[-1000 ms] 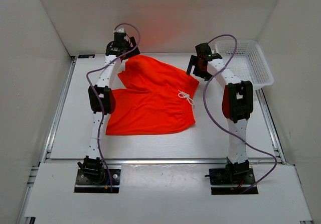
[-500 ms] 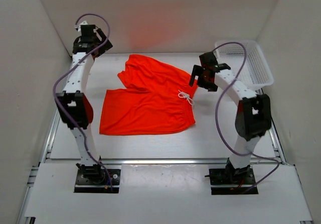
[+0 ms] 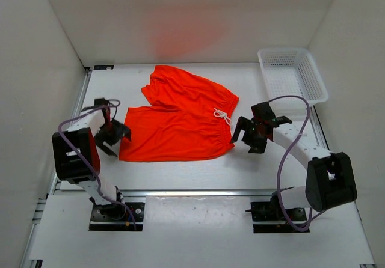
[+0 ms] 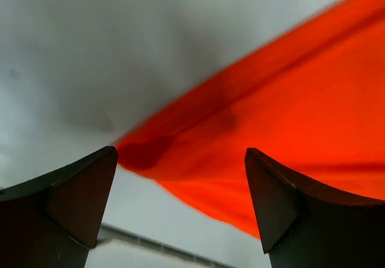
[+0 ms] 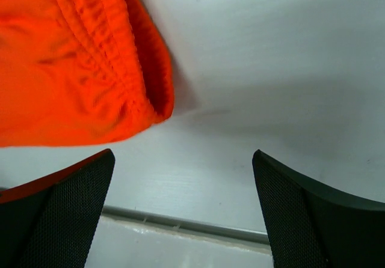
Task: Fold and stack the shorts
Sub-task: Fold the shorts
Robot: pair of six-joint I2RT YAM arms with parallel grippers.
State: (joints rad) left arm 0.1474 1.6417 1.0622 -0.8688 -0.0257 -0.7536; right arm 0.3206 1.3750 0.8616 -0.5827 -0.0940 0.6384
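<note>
The left gripper isn't ready to close on the hem corner and should go about 3 cm back toward its base and about 2 cm lower first, because the left wrist view shows its fingertips above their shadows on the cloth.
The orange-red shorts (image 3: 180,115) lie flat on the white table, waistband and white drawstring (image 3: 223,116) at the right, one leg folded toward the back. My left gripper (image 3: 114,137) is open, low beside the near left leg hem; the left wrist view shows that hem corner (image 4: 198,154) between the fingers. My right gripper (image 3: 249,137) is open, just right of the near waistband corner, which shows in the right wrist view (image 5: 114,82) ahead of the left finger.
A white mesh basket (image 3: 293,74) stands at the back right. White walls close in the table on three sides. A metal rail (image 3: 192,191) runs along the table's near edge.
Both arms have swung down from the back of the table to the near corners of the shorts. The left leg of the shorts still lies flat.
</note>
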